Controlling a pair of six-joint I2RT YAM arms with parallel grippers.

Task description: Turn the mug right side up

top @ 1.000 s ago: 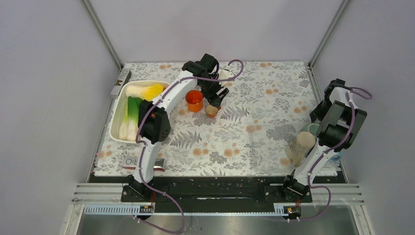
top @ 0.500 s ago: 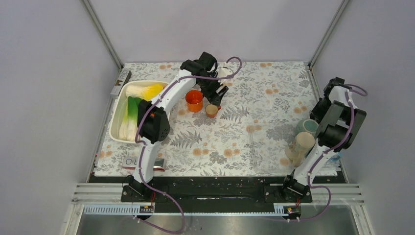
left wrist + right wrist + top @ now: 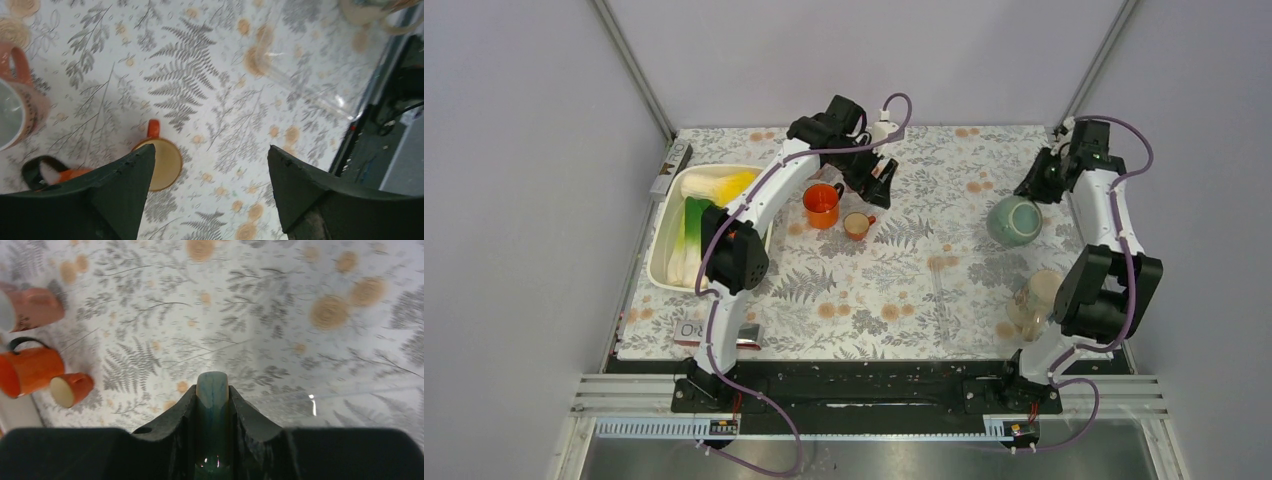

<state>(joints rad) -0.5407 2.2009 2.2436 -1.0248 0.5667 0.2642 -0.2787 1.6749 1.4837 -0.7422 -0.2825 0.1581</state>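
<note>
My left gripper next needs to grab the mug's side (image 3: 1001, 222) where my right gripper leaves it free, so that the teal-green mug can be set upright.
The teal-green mug (image 3: 1014, 220) hangs over the right half of the mat; its rounded body faces the top camera and no opening shows. My right gripper (image 3: 1036, 190) is shut on it: in the right wrist view a teal and cream part of the mug (image 3: 212, 382) is pinched between the fingers (image 3: 212, 390). My left gripper (image 3: 879, 178) is open and empty at the back middle, above a small orange cup (image 3: 856, 224). In the left wrist view the cup (image 3: 162, 160) lies partly behind the left finger of the open gripper (image 3: 211, 150).
An orange mug (image 3: 822, 205) stands left of the small cup. A white tray (image 3: 662, 262) with leeks (image 3: 692, 235) lies at the left. A beige mug (image 3: 1039, 295) stands near the right arm's base. A clear plastic piece (image 3: 944, 290) lies on the mat.
The right arm swung from the near right toward the back, carrying the green mug up and to the left. The left gripper drew back a little from the small cup.
</note>
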